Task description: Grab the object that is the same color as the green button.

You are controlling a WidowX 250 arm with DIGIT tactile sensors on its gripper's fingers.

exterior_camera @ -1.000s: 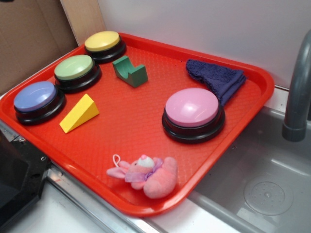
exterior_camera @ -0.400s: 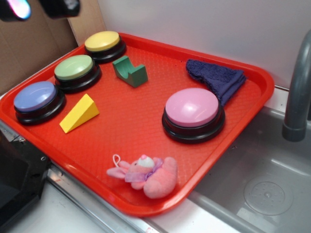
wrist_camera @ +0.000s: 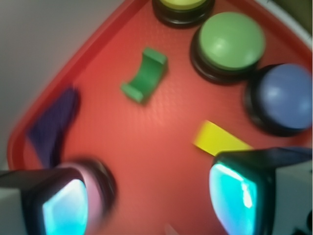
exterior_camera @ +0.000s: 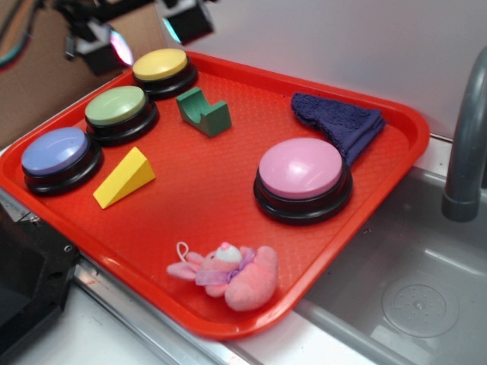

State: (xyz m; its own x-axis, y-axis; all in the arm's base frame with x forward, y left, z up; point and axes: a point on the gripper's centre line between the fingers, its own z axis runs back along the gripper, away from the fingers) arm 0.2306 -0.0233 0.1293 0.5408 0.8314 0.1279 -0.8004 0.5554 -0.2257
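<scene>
My gripper grabs the green block by its flat, facing sides next, since a curved notch (exterior_camera: 205, 111) dips along the block's top.
A small dark green block (exterior_camera: 203, 111) with a curved notch lies on the red tray (exterior_camera: 228, 198), just right of the pale-green button (exterior_camera: 118, 106). From the wrist, the block (wrist_camera: 145, 75) sits upper middle and the green button (wrist_camera: 231, 41) upper right. My gripper (exterior_camera: 144, 34) hovers high above the open middle of the tray. Its jaws stand wide apart with nothing between them, and the cyan-lit fingertips (wrist_camera: 234, 196) frame bare tray in the wrist view, where the gripper (wrist_camera: 149, 203) fills the bottom.
A blue button (exterior_camera: 57, 152) and a yellow wedge (exterior_camera: 123, 179) lie at the tray's left. A large pink button (exterior_camera: 302, 171) stands mid-right, a dark blue cloth (exterior_camera: 338, 122) behind it, a pink plush toy (exterior_camera: 232, 274) at the front. A sink (exterior_camera: 411, 289) and grey faucet (exterior_camera: 466, 137) are at right.
The gripper has come into view at the top left and moved rightward and down, now above the back left of the tray. Nothing on the tray has shifted.
</scene>
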